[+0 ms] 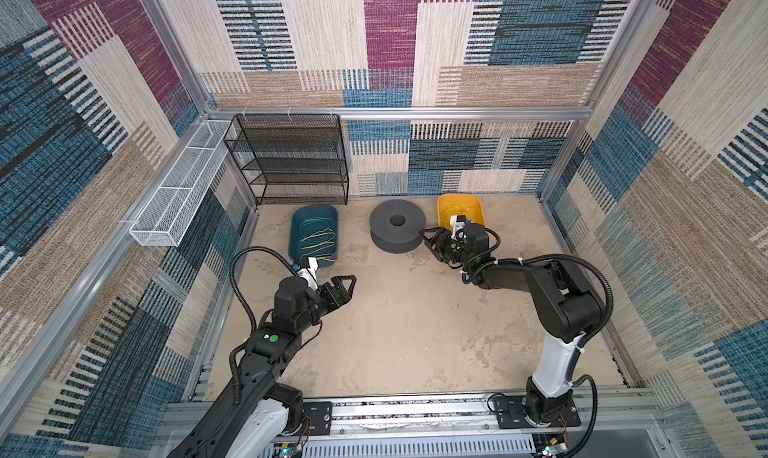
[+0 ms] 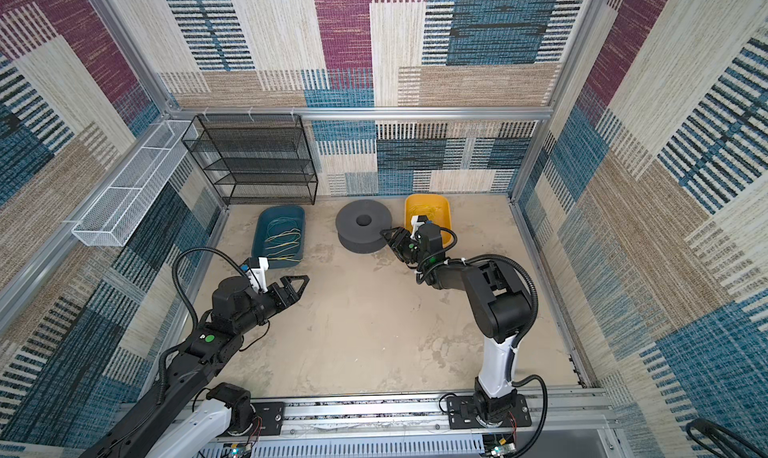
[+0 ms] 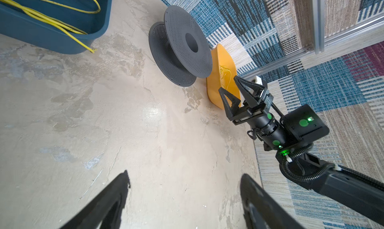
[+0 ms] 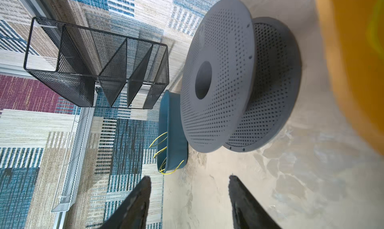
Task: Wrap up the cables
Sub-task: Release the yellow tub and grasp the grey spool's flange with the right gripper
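Next, my right gripper grabs the spool's top flange by the rim beside it to slide the spool flat. The spool's core stays free for wrapping cables.
Thin yellow cables (image 1: 319, 240) (image 2: 284, 239) lie in loose loops inside a blue bin (image 1: 297, 227) at the back left; one end hangs over its rim (image 3: 83, 43). More yellow cable (image 3: 225, 68) lies in the yellow bin (image 1: 473, 210) at the back right. A grey perforated spool (image 1: 397, 231) (image 4: 218, 82) lies flat between the two bins, with no cable on it. My left gripper (image 1: 351, 284) (image 3: 185, 175) hovers open and empty over the bare floor, in front of the blue bin. My right gripper (image 1: 426, 241) (image 4: 189, 176) is open and empty beside the spool's right edge.
A black mesh shelf (image 1: 291, 156) hangs on the back wall behind the blue bin. A white mesh basket (image 1: 178, 189) hangs on the left wall. Carpeted walls enclose the floor on three sides, and the arms' metal rail (image 1: 415, 410) runs along the front.
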